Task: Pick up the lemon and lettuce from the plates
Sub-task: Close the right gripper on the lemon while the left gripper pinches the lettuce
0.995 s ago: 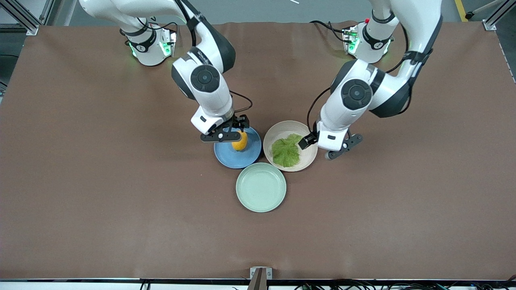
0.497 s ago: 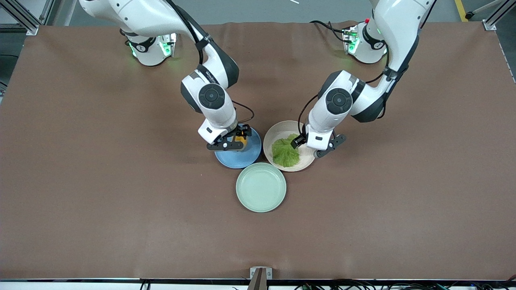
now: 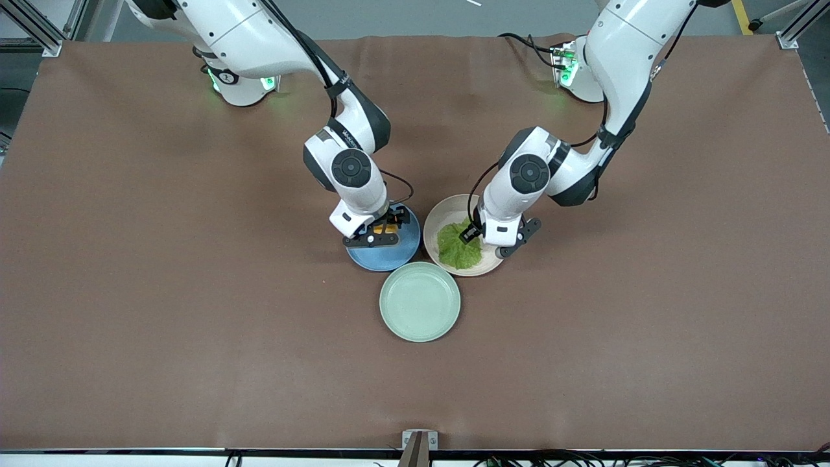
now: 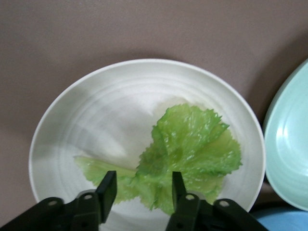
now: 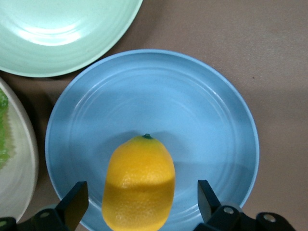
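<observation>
I will close my right gripper, because its fingers are beside the lemon's sides over the blue plate in the right wrist view and would catch the lemon.
The yellow-orange lemon [image 5: 139, 185] lies on the blue plate [image 3: 389, 257]; in the front view only a sliver of the lemon [image 3: 379, 228] shows under the right gripper. My right gripper [image 5: 138, 198] is open, low over the blue plate [image 5: 202, 110], one finger on each side of the lemon without touching it. The green lettuce [image 3: 458, 246] lies on the beige plate [image 3: 441, 211]. My left gripper [image 4: 142, 188] is partly open and closing, low over the beige plate [image 4: 96, 110], its fingers straddling the lettuce [image 4: 192, 149] near the stem end.
A mint-green plate [image 3: 420, 301] sits nearer the front camera, touching close to both other plates; its rim shows in the left wrist view [image 4: 288, 144] and in the right wrist view [image 5: 62, 29]. Brown table cover [image 3: 194, 324] lies all around.
Both arms have come down. The right gripper dropped around the lemon on the blue plate. The left gripper moved in from beside the beige plate to over the lettuce and lowered.
</observation>
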Available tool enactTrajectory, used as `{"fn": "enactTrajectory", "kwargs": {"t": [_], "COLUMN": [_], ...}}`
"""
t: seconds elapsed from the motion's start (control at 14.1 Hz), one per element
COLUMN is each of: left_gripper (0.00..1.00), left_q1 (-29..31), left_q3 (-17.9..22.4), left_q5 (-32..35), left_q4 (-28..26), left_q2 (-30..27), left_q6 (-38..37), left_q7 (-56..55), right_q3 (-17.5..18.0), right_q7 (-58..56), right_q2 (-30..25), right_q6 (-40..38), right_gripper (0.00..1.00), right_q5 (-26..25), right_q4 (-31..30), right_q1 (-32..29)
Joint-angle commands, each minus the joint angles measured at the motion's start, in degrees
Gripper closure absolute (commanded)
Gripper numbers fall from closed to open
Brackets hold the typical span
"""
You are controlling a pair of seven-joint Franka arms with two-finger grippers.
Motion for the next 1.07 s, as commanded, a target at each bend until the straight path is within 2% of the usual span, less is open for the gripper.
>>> {"fn": "enactTrajectory", "kwargs": {"t": [0.0,0.07,0.28,0.36,0.5,0.64,0.71,0.99], "left_gripper": [0.5,0.54,0.56,0.58,0.71,0.93,1.0,1.0], "left_q1": [-0.14,-0.14,0.21,0.39,0.39,0.47,0.56,1.52], "left_q3": [0.08,0.08,0.26,0.43,0.43,0.52,0.52,0.52], "left_q5": [0.75,0.66,0.75,0.75,0.75,0.75,0.75,0.75], "left_q4": [2.72,2.99,3.08,2.99,2.99,3.16,3.17,3.16], "left_q2": [2.23,2.4,2.93,3.28,3.46,3.46,3.11,-0.4], "left_q6": [0.03,0.03,0.03,-0.05,-0.32,-0.32,-0.41,-2.59], "left_q7": [-1.92,-2.18,-4.38,-4.38,-5.25,-6.22,-6.23,-6.23], "right_q3": [-0.3,-0.3,-0.3,-0.3,-0.3,-0.3,-0.3,-0.83], "right_q7": [0.57,0.57,0.57,0.57,0.48,0.4,0.31,-2.4], "right_q2": [0.5,0.5,1.11,1.29,1.29,0.68,-0.54,-11.16], "right_q6": [0.68,0.68,0.77,0.95,0.95,0.16,-0.36,-13.61], "right_gripper": [0.07,0.2,0.43,0.55,0.74,0.79,0.79,0.79], "right_q5": [-0.05,-0.05,-0.05,-0.05,-0.14,-0.14,-0.14,-0.93], "right_q4": [-0.14,-0.14,-0.14,-0.14,-0.14,0.04,0.04,0.04], "right_q1": [0.97,0.97,0.88,0.97,1.06,0.88,0.79,-4.02]}}
